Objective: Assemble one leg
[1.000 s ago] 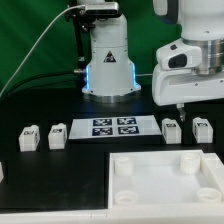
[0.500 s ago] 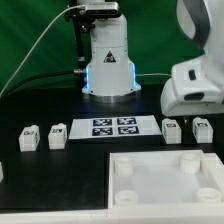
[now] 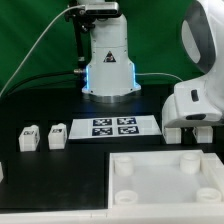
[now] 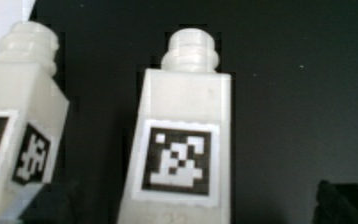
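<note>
My gripper's fingers reach down on both sides of the centred white leg [image 4: 176, 160], so it is time to close now. Closing now would catch the leg.
Two white legs, each with a square tag, lie on the black table at the exterior view's left: one [image 3: 29, 137] and another [image 3: 57, 134]. Two more legs at the exterior view's right are mostly hidden behind my white hand [image 3: 196, 105]. In the wrist view one leg [image 4: 190, 140] lies straight under the camera with its tag facing up and its peg end pointing away. A second leg [image 4: 19, 110] lies beside it. My gripper [image 4: 194, 214] is low over the centred leg. Its jaws stand apart, one dark finger [image 4: 354, 204] on either side, and hold nothing.
The large white square panel [image 3: 150, 196] with corner holes lies at the front. The marker board [image 3: 112, 126] lies between the two pairs of legs. The robot base [image 3: 108, 60] stands behind it, with a cable and a green backdrop.
My hand has come down and toward the exterior view's right. It now covers the two right-hand legs, which showed fully before.
</note>
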You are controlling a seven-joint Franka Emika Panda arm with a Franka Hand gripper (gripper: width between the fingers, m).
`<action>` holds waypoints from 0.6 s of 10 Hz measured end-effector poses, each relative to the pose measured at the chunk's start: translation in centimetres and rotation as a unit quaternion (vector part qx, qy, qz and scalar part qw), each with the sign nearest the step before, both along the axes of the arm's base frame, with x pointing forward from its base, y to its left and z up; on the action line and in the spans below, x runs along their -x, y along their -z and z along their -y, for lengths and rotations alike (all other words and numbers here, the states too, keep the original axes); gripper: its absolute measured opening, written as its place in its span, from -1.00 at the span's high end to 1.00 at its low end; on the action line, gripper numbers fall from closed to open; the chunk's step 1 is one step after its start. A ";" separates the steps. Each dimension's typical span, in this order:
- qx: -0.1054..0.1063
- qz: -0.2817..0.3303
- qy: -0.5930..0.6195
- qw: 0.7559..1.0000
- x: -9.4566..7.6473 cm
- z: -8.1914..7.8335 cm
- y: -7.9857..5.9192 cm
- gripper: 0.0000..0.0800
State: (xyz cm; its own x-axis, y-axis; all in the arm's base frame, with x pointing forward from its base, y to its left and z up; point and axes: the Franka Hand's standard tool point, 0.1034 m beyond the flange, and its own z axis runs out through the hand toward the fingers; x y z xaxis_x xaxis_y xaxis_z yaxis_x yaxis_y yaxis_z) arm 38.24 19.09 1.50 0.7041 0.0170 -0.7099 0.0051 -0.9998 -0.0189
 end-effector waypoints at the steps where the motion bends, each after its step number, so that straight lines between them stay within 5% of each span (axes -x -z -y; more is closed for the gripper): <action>1: 0.001 -0.003 0.000 1.000 0.3 0.0 0.3 -0.62; 4: 0.001 -0.004 0.000 1.000 0.4 0.1 0.4 -0.62; 6: 0.001 -0.004 0.000 1.000 0.4 0.1 0.4 0.02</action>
State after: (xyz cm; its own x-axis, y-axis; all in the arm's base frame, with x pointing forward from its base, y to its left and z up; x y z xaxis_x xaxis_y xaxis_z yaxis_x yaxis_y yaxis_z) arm 37.82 19.02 1.13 0.6979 0.0164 -0.7160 0.0058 -0.9998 -0.0172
